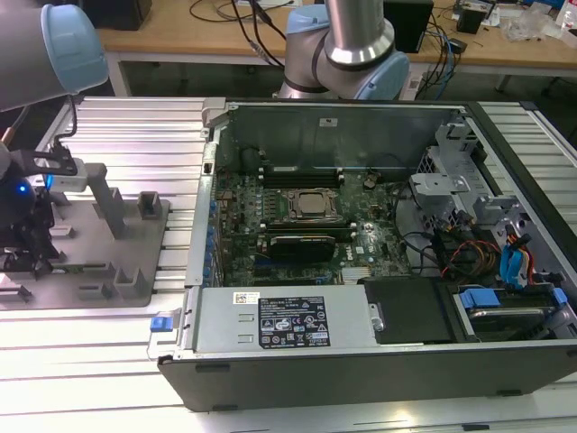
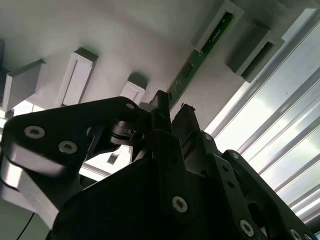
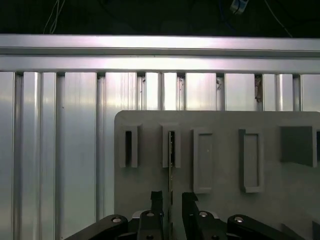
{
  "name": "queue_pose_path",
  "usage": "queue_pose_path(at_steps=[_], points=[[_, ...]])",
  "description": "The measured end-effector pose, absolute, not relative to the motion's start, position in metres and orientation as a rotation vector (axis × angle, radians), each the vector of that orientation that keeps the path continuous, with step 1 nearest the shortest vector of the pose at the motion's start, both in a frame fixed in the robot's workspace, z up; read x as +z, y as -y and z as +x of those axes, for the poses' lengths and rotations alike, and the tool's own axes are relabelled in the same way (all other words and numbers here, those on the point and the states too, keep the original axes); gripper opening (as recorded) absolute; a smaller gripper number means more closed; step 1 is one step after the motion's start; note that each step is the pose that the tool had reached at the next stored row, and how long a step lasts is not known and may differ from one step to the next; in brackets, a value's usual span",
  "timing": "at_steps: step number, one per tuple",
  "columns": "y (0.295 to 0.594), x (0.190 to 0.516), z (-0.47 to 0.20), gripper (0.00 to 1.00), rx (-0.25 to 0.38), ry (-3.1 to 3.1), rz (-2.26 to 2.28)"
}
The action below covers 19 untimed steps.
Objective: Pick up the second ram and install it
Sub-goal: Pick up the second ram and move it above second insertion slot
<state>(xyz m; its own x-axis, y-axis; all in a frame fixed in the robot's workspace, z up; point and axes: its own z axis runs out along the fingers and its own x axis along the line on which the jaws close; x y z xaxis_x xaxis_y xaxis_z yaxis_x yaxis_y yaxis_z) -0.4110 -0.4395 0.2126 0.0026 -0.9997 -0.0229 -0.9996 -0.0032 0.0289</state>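
Next, my gripper grabs the ram by its flat sides beyond the grey slot block, since the block wraps the ram's end.
The second ram [image 3: 171, 167] is a thin green board standing on edge in a slot of the grey tray [image 3: 150, 120]. In the second wrist view the ram [image 2: 200, 55] runs from its slot down between my two black fingers. My gripper [image 3: 171, 200] is open and straddles the middle of the stick, one finger [image 3: 156, 200] on each side with a small gap to the board. In the exterior view my gripper [image 1: 27, 244] hangs low over the tray [image 1: 99, 239] at that view's left.
An open computer case [image 1: 379, 361] lies to the exterior view's right of the tray, with the motherboard [image 1: 361, 239], CPU socket [image 1: 311, 206] and long black slots [image 1: 302, 171] inside. Grey blocks and pegs [image 1: 113, 207] rise from the tray. Ribbed aluminium table [image 3: 60, 150] surrounds it.
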Motion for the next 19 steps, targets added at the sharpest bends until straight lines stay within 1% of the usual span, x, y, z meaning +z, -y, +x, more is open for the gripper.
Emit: queue_pose_path(at_steps=[3,16,17,19], points=[[0.4397,0.2077,-0.4135,0.28,-0.055,2.210,2.228],[0.4396,0.2084,-0.4111,0.28,-0.054,2.210,2.228],[0.4396,0.2084,-0.4110,0.19,-0.054,2.210,2.228],[0.4396,0.2084,-0.4110,0.19,-0.054,2.210,2.228]])
